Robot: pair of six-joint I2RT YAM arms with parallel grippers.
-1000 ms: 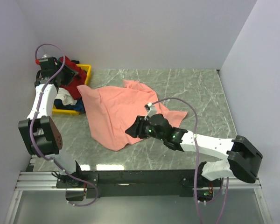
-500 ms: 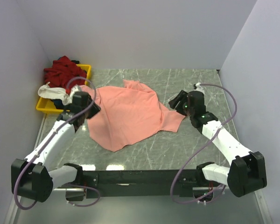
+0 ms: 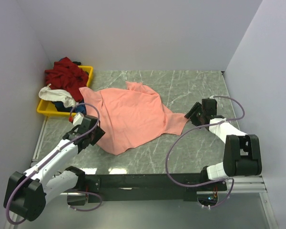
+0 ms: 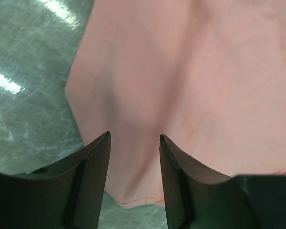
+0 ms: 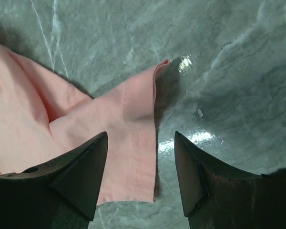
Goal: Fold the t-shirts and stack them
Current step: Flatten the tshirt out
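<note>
My fingers are still above the sleeve, so my right gripper should move about 3 cm outward and lower about 2 cm first, before it closes on the hemmed sleeve.
A salmon-pink t-shirt lies spread and rumpled on the green marble table. My left gripper is open at the shirt's lower left edge; in the left wrist view the cloth lies between and under its fingers. My right gripper is open at the shirt's right corner; in the right wrist view a hemmed sleeve lies below its fingers. Dark red, white and blue shirts sit piled in the yellow tray.
The yellow tray stands at the table's back left corner against the left wall. White walls close the left, back and right sides. Bare marble shows right of and behind the pink shirt.
My left arm has swung down from the tray to the shirt's lower left edge. My right arm has moved from the shirt's middle out to its right corner.
</note>
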